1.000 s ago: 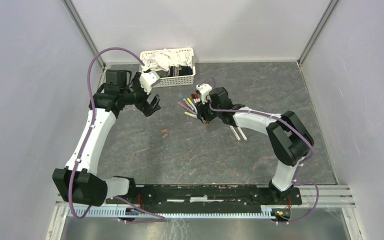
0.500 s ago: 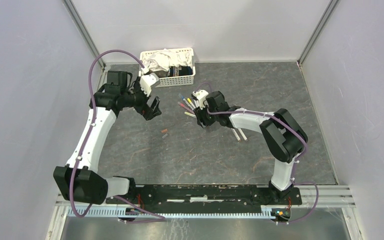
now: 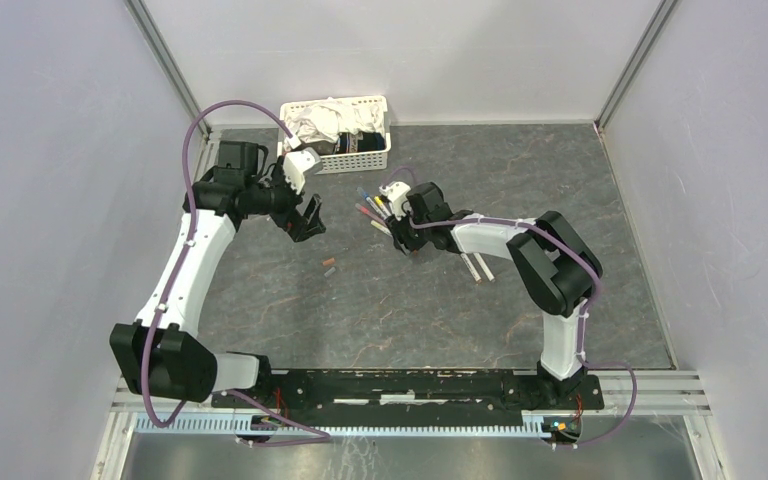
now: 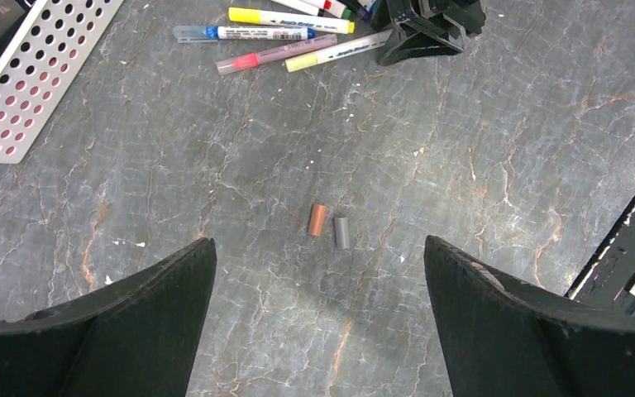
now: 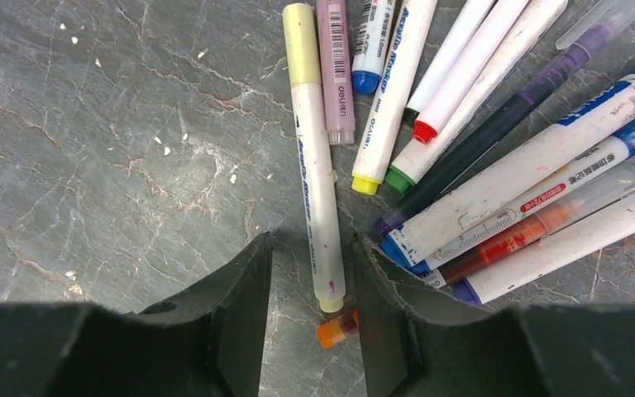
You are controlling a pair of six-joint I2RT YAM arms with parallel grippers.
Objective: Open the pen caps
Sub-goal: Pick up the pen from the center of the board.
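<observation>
Next, my left gripper grabs the pale yellow pen by its cap [image 3: 376, 225] [image 4: 302, 62] to open it. This leaves the tail to my right gripper.
Several pens [image 3: 375, 208] lie fanned out at mid-table. My right gripper [image 3: 398, 240] is low at their near end. In the right wrist view the right gripper [image 5: 311, 238] is open, its jaws standing either side of the tail of a pale yellow pen [image 5: 314, 165] with gaps on both sides. An orange end [image 5: 336, 328] shows between the fingers below that tail. My left gripper [image 3: 307, 222] is open and empty in the air. In the left wrist view the left gripper [image 4: 318, 241] hangs above an orange-brown pen cap [image 4: 317, 220] and a grey pen cap [image 4: 341, 232].
A white slotted basket [image 3: 365, 158] of cloths stands at the back, its wall also in the left wrist view [image 4: 25, 74]. Two white pens [image 3: 478, 266] lie apart, right of the right gripper. The two loose caps [image 3: 329, 265] lie between the arms.
My right gripper has moved down and settled around the yellow pen's tail. My left gripper has drifted slightly right and nearer. The yellow pen has turned slightly; the loose caps have not moved.
</observation>
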